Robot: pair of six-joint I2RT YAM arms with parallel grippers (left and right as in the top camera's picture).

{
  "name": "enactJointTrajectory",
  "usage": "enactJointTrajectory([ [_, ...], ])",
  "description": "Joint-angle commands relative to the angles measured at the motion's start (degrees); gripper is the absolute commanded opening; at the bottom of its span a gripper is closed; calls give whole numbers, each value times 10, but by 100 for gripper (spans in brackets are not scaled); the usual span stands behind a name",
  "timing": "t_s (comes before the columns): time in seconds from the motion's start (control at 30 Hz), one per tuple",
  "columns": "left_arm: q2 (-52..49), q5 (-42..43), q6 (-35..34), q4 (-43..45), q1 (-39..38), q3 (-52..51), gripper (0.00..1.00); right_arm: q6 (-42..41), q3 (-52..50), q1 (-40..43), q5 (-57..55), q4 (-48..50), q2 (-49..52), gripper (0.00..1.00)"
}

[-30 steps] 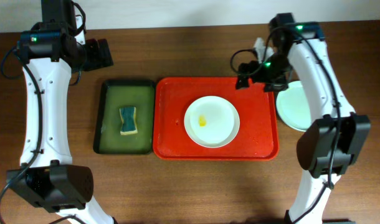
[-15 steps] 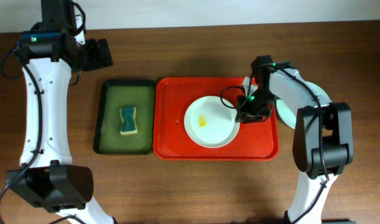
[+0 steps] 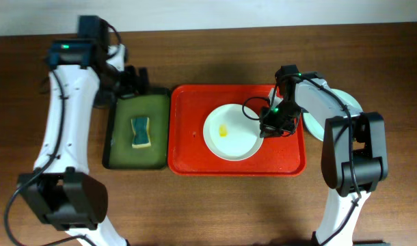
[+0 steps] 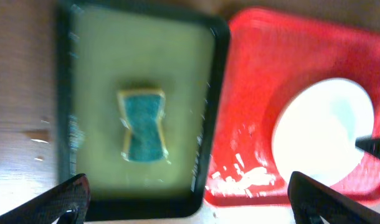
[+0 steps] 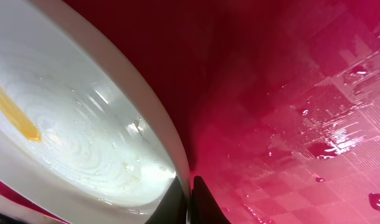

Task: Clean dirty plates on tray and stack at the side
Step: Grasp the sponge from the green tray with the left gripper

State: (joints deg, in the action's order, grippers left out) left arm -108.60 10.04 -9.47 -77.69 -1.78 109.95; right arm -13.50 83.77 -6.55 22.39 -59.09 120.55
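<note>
My left gripper needs to grab the sponge by its narrow middle next, so that its yellow underside stays free to wipe the white plate clean.
A white plate with a yellow smear lies on the red tray. My right gripper is shut on that plate's right rim. In the right wrist view both dark fingertips pinch the thin rim of the plate above the wet tray. A pale green plate lies on the table right of the tray, partly hidden by the right arm. My left gripper hovers open at the green tray's back edge, and in the left wrist view this gripper is empty.
A dark green black-rimmed tray left of the red one holds a blue-and-yellow sponge, also seen as the sponge in the left wrist view. Bare wooden table surrounds both trays.
My right arm came down from the tray's back right corner to the white plate's right rim and shut on it. My left arm swung right, toward the green tray.
</note>
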Motion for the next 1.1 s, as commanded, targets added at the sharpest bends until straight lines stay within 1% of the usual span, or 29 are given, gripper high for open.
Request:
enactJointTrajectory([
  [0.0, 0, 20, -3, 53, -41, -81, 73, -5, -5, -2, -1, 0, -2, 5],
  [0.03, 0, 10, -3, 65, -45, -100, 58, -5, -5, -2, -1, 0, -2, 5],
  [0.07, 0, -5, -3, 74, -47, -120, 54, -5, -5, -2, -1, 0, -2, 5],
  [0.1, 0, -14, -3, 82, -49, -141, 54, -5, -5, -2, -1, 0, -2, 5],
  [0.13, 0, -36, -3, 101, -48, -174, 52, -5, -5, -2, -1, 0, -2, 5],
  [0.17, -1, -65, -3, 130, -48, -209, 47, -5, -5, -2, -1, 0, -2, 5],
  [0.2, -1, -84, -40, 164, -48, -244, 41, -5, -5, -2, -1, 0, -2, 6],
  [0.23, -1, -117, -86, 175, -48, -263, 40, -5, -5, -2, -1, 0, -2, 6],
  [0.27, -1, -154, -123, 182, -48, -278, 44, -5, -5, -2, -1, 0, -2, 6],
  [0.3, -1, -163, -141, 202, -48, -297, 45, -5, -5, -2, -1, 0, -2, 6],
  [0.37, -1, -163, -141, 239, -48, -320, 43, -5, -5, -2, -1, 0, -2, 6],
  [0.5, -2, -163, -141, 301, -48, -362, 36, -5, -5, -2, -5, 0, -2, 6],
  [0.53, -2, -163, -140, 303, -48, -362, 35, -5, -5, -2, -5, 0, -2, 6],
  [0.57, -2, -163, -120, 305, -48, -362, 34, -5, -5, -2, -5, 0, -2, 6],
  [0.6, -2, -163, -106, 305, -48, -362, 36, -5, -5, -2, -5, 0, -2, 7],
  [0.73, -4, -165, -99, 307, -48, -369, 36, -5, -5, -2, -5, 0, -2, 6],
  [0.8, -7, -165, -57, 309, -45, -372, 33, -5, -5, -2, -5, 0, -2, 7],
  [0.87, -7, -156, -53, 310, -27, -372, 32, -3, -5, -2, -5, 0, -2, 6],
  [0.93, -11, -124, -49, 316, -18, -372, 32, -3, -5, -2, -5, 0, -2, 7],
  [1.03, -31, -123, -50, 323, -19, -372, 32, -3, -5, -2, -5, 0, -2, 7],
  [1.07, -54, -123, -50, 323, -21, -372, 31, -3, -5, -2, -5, 0, -2, 6],
])
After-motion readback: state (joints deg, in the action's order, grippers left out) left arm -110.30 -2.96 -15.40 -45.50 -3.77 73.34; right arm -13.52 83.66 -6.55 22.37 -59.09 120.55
